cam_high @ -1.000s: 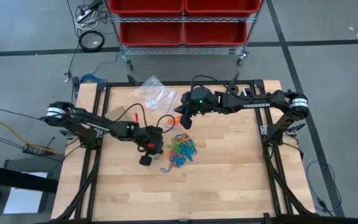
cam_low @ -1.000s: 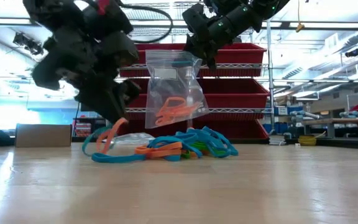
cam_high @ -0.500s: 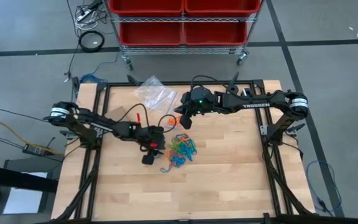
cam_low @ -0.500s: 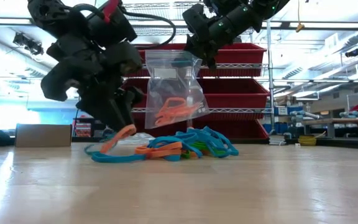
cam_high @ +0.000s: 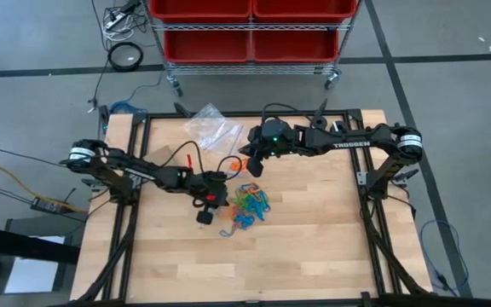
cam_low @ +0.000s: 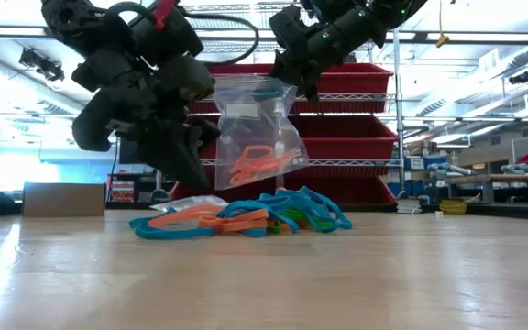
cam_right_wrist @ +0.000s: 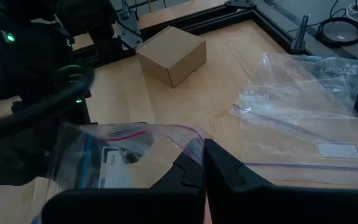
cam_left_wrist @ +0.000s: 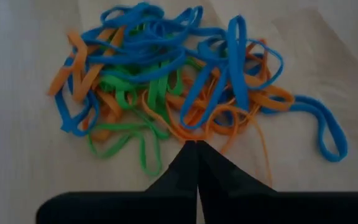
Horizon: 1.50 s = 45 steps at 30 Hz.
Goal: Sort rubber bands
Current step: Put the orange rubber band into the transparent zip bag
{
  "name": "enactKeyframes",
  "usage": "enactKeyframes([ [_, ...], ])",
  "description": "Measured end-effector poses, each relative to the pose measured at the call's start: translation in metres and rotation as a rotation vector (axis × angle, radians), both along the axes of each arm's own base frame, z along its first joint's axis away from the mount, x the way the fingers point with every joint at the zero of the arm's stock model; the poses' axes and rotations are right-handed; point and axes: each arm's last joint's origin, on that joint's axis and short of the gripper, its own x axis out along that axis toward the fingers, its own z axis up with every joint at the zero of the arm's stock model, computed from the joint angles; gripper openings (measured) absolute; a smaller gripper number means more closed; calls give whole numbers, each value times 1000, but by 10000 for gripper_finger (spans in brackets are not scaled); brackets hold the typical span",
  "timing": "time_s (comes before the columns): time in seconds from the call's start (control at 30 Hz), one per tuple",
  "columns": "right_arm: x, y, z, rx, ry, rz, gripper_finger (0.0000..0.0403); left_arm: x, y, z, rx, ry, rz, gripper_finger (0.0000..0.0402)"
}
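Observation:
The orange rubber band (cam_left_wrist: 263, 146) at the pile's edge (cam_left_wrist: 194, 134) is below my left gripper, which is shut. My left gripper will open next, then go down to grab that rubber band.
A pile of orange, blue and green rubber bands (cam_high: 250, 205) (cam_left_wrist: 166, 87) lies on the wooden table near its middle. My left gripper (cam_high: 216, 198) (cam_left_wrist: 196, 144) is shut just left of the pile, its tips (cam_low: 195, 179) a little above the bands with nothing between them. One orange band (cam_low: 189, 215) lies at the pile's left end. Farther back, my right gripper (cam_high: 252, 166) (cam_low: 301, 87) is shut on a clear zip bag (cam_low: 255, 137) that holds orange bands (cam_low: 259, 163). My right gripper pinches the clear bag's top edge (cam_right_wrist: 190, 144), by the zip strip, between its two fingers. The fingers slant down from the table's right side. The bag hangs open-end up below the fingers, above the pile, with the orange bands resting in its bottom.
More clear bags (cam_high: 211, 128) (cam_right_wrist: 303, 106) lie flat on the table's far part. A small cardboard box (cam_right_wrist: 169, 56) (cam_low: 62, 197) stands near the far left corner. A cart with red bins (cam_high: 250, 34) is beyond the far edge. The table's near half is bare wood (cam_high: 254, 264).
The orange band that hung from my left gripper has dropped and now lies flat at the pile's left end. My left gripper has let it go and moved a little right, toward the pile. The right gripper and its bag have kept still.

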Motion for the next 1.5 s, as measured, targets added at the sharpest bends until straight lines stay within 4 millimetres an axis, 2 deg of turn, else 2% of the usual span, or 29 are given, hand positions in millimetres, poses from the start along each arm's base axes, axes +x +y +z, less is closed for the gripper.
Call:
enactKeyframes([
  [0.1,0,0,0,-1,1,1,0,-4,-1,-3,-58,53,-22,15],
  [0.27,0,0,0,-1,3,1,0,-7,-10,-4,-154,105,-54,62],
  [0.5,0,0,0,-1,3,1,0,-4,-20,-1,-133,51,-50,126],
  [0.67,0,0,0,-1,3,1,0,-3,-18,-2,-97,45,-19,137],
  [0.83,0,0,0,-3,1,-4,0,5,-21,-19,-96,57,-20,137],
  [1.0,0,0,0,-4,1,-6,0,14,-24,-36,-50,33,58,133],
  [1.1,0,0,0,-4,2,-6,0,16,-26,-37,-10,8,69,100],
  [1.2,0,0,-1,-2,9,-6,0,14,-30,-32,25,-5,41,25],
  [1.23,0,0,-1,-2,9,-5,0,12,-31,-29,23,-6,28,14],
  [1.4,0,0,0,-3,6,-5,0,1,-32,-9,22,66,20,4],
  [1.5,0,0,0,-3,5,-4,0,-4,-37,15,28,51,-13,4],
])
